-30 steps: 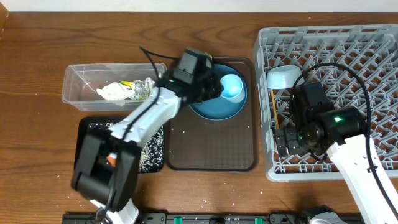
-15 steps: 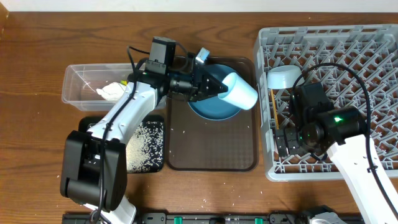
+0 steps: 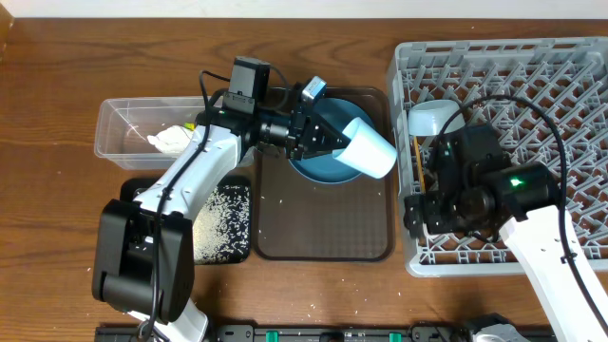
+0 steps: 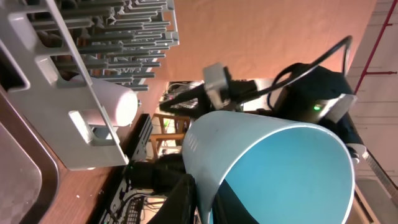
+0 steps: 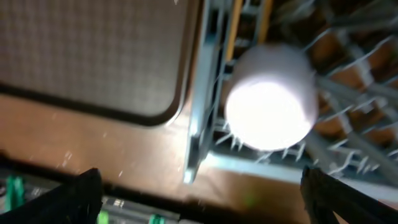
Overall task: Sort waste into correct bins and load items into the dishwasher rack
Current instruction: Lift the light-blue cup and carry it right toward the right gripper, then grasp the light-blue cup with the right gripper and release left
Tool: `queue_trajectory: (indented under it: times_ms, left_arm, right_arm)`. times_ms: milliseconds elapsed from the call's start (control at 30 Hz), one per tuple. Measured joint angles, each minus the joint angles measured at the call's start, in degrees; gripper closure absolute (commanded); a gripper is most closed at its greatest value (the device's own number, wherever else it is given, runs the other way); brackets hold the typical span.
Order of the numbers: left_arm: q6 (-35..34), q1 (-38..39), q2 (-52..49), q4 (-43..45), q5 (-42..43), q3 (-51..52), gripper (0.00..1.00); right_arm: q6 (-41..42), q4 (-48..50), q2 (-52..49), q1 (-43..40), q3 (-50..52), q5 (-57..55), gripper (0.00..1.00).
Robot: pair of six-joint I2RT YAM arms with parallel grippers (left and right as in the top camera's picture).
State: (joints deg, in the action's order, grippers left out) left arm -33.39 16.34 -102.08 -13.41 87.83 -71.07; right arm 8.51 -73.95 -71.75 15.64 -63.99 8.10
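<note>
The robot's right gripper should next grab the light-blue cup by its free base end [image 3: 382,158], so that the cup's rim stays free to enter the dishwasher rack [image 3: 570,57].
My left gripper [image 3: 334,144] is shut on the light-blue cup [image 3: 370,150], held tilted above the dark-blue plate [image 3: 313,161]. In the left wrist view the fingers [image 4: 205,202] clamp the cup's rim [image 4: 267,162]. The grey dishwasher rack [image 3: 570,57] is at the right, and its side shows in the left wrist view [image 4: 93,81]. A pale pink cup [image 3: 432,117] lies in its left corner with wooden chopsticks [image 3: 418,163] beside it. My right gripper [image 3: 423,211] is open and empty over the rack's left edge. Its view [image 5: 199,208] shows the cup [image 5: 270,96]. A separate pale-blue bowl shows at the rack's back left.
The plate sits on a brown serving tray [image 3: 323,228]. A clear tub [image 3: 119,119] at the left holds crumpled white paper [image 3: 171,141]. A black tray [image 3: 223,223] in front of it holds white rice grains. Loose grains lie on the table.
My left gripper lifted the light-blue cup off the plate and swung it right toward the rack. My right arm shifted left to the rack's left edge.
</note>
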Motion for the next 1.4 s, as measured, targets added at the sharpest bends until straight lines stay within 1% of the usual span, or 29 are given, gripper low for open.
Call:
queue_trajectory:
  times_ms: [67,100,133,167,300,400,667,867,1000,1033,1067,1200,1267,1400]
  left_arm:
    - [0.66,0.00,0.00,-1.29,0.42,0.00,0.88]
    - [1.07,0.00,0.00,-2.16,0.48,0.00,0.88]
    - [1.70,0.00,0.00,-3.19,0.55,0.00,0.88]
    - [2.27,0.00,0.00,-4.15,0.59,0.00,0.88]
    - [5.14,0.00,0.00,-7.82,0.70,0.00,0.88]
    - [7.13,0.00,0.00,-10.32,0.76,0.00,0.88]
    - [11.47,0.61,0.00,-16.52,0.76,0.00,0.88]
    - [12.90,2.21,0.00,-16.83,0.76,0.00,0.88]
    - [13.14,3.89,0.00,-16.83,0.76,0.00,0.88]
    - [13.20,4.33,0.00,-16.83,0.76,0.00,0.89]
    - [13.31,4.70,0.00,-16.83,0.76,0.00,0.88]
    - [13.75,5.33,0.00,-16.81,0.76,0.00,0.87]
    - [13.79,5.29,0.00,-16.83,0.76,0.00,0.87]
    - [13.79,5.20,0.00,-16.83,0.55,0.00,0.87]
  right_arm:
    - [-0.31,-1.55,0.00,0.00,0.00,1.68,0.03]
    - [-1.05,-1.86,0.00,0.00,0.02,2.73,0.05]
    - [-2.34,-1.95,0.02,0.00,0.02,4.07,0.06]
    - [-4.04,-1.88,0.02,0.00,0.02,6.05,0.01]
    - [-12.07,-0.52,0.70,0.00,0.07,15.96,0.01]
    - [-16.06,4.44,2.14,-0.13,0.02,20.85,0.01]
    - [-19.37,12.28,3.26,-1.46,-0.02,27.08,0.01]
    - [-19.74,15.15,3.28,-1.53,-0.02,29.94,0.01]
    - [-19.80,17.25,3.28,-1.53,-0.02,31.89,0.03]
    - [-19.82,17.55,3.28,-1.53,-0.02,32.15,0.05]
    - [-19.82,17.79,3.28,-1.53,-0.02,32.33,0.07]
    - [-20.24,18.97,3.28,-1.53,-0.02,32.85,0.26]
    - [-20.37,19.23,3.28,-1.53,-0.02,33.05,0.33]
    - [-20.46,19.23,3.30,-1.53,-0.02,33.53,0.33]
